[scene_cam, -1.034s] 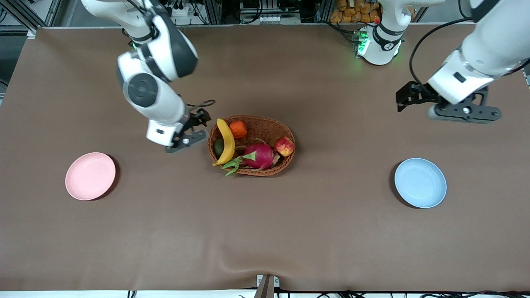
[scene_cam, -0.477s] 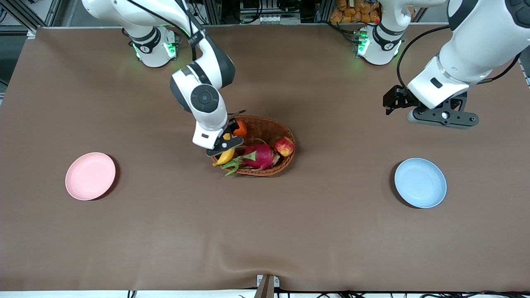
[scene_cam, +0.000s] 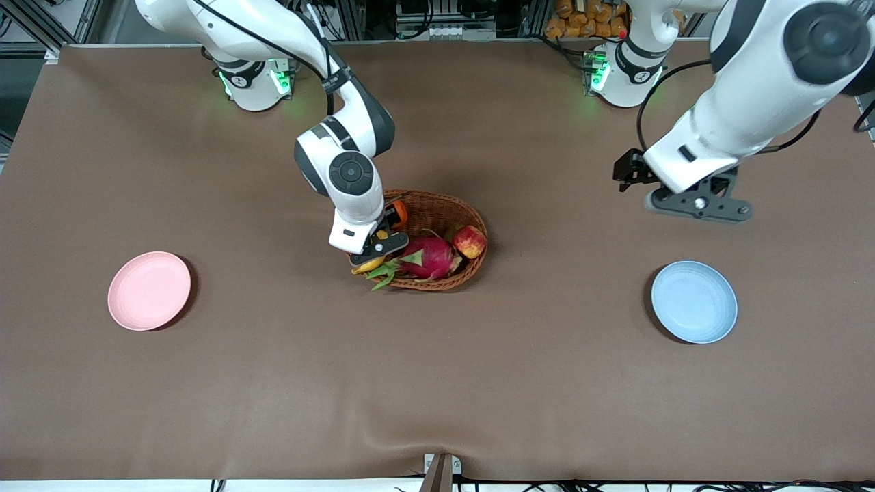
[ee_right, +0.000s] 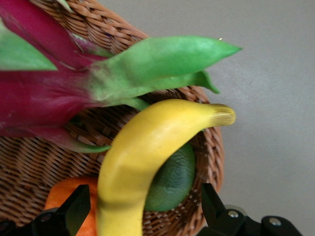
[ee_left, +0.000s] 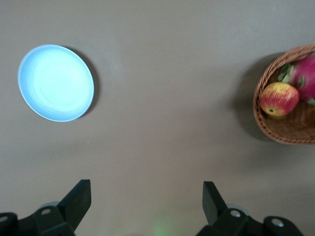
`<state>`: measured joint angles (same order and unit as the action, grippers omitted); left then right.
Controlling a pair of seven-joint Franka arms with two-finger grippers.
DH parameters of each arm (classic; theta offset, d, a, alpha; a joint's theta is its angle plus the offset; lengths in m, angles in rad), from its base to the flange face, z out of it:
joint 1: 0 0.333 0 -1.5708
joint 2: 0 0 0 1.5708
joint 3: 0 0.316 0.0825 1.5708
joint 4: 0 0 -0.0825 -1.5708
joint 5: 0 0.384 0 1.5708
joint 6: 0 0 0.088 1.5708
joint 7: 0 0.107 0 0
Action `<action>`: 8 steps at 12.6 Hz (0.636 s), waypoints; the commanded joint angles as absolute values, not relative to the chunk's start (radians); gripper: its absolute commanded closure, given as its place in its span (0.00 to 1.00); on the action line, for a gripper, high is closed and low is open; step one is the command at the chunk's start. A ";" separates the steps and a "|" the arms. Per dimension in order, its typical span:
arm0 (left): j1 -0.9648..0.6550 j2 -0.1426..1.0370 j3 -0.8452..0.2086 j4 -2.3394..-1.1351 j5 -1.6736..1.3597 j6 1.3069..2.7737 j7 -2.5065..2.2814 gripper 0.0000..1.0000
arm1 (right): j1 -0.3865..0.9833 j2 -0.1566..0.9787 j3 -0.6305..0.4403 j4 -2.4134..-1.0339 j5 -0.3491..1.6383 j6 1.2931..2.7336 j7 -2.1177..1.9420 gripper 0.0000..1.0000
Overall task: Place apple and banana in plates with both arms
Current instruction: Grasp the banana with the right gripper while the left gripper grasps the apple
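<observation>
Next, my right gripper grabs the banana by its curved middle body (ee_right: pixel 123 196). Then my right gripper places the banana on a plate.
The banana (ee_right: pixel 142 147) lies in the wicker basket (scene_cam: pixel 448 202), only its tip showing in the front view (scene_cam: pixel 369 265). My right gripper (scene_cam: pixel 378 240) is open and low over it, one finger on each side of it in the right wrist view (ee_right: pixel 143 206). The apple (scene_cam: pixel 469 240) sits at the basket's end toward the left arm and shows in the left wrist view (ee_left: pixel 279 98). My left gripper (scene_cam: pixel 625 172) is open and empty (ee_left: pixel 145 201), over bare table between the basket and the blue plate (scene_cam: pixel 694 301). The pink plate (scene_cam: pixel 149 290) lies toward the right arm's end.
The basket also holds a magenta dragon fruit (scene_cam: pixel 427 256) with green leaves, an orange ridged fruit (scene_cam: pixel 398 212) and a dark green fruit (ee_right: pixel 172 182) under the banana. The brown table cloth is bare around both plates.
My right gripper has come down closer onto the banana, covering more of it. My left arm has moved toward the basket. The fruit and plates have not moved.
</observation>
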<state>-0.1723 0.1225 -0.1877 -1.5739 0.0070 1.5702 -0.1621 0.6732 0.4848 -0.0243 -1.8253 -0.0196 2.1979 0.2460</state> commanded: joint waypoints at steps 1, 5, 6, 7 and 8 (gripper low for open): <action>-0.202 0.184 -0.193 -1.569 0.026 1.569 -0.222 0.00 | 0.727 0.529 -0.034 -1.792 -0.054 2.210 0.382 0.00; -0.282 0.326 -0.195 -1.562 0.008 1.699 -0.386 0.00 | 0.730 0.537 -0.034 -1.787 -0.123 2.209 0.394 0.87; -0.311 0.362 -0.195 -1.560 -0.020 1.718 -0.478 0.00 | 0.727 0.535 -0.034 -1.787 -0.121 2.203 0.394 1.00; -0.342 0.394 -0.193 -1.560 -0.049 1.750 -0.565 0.00 | 0.724 0.528 -0.034 -1.787 -0.121 2.194 0.393 1.00; -0.365 0.415 -0.193 -1.562 -0.078 1.796 -0.647 0.00 | 0.721 0.516 -0.034 -1.789 -0.121 2.189 0.391 1.00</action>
<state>-0.3221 0.3707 -0.1958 -1.5843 -0.0378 1.7491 -0.5150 0.7261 0.5243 -0.0353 -1.7958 -0.0912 2.2023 0.3701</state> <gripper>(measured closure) 0.000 0.388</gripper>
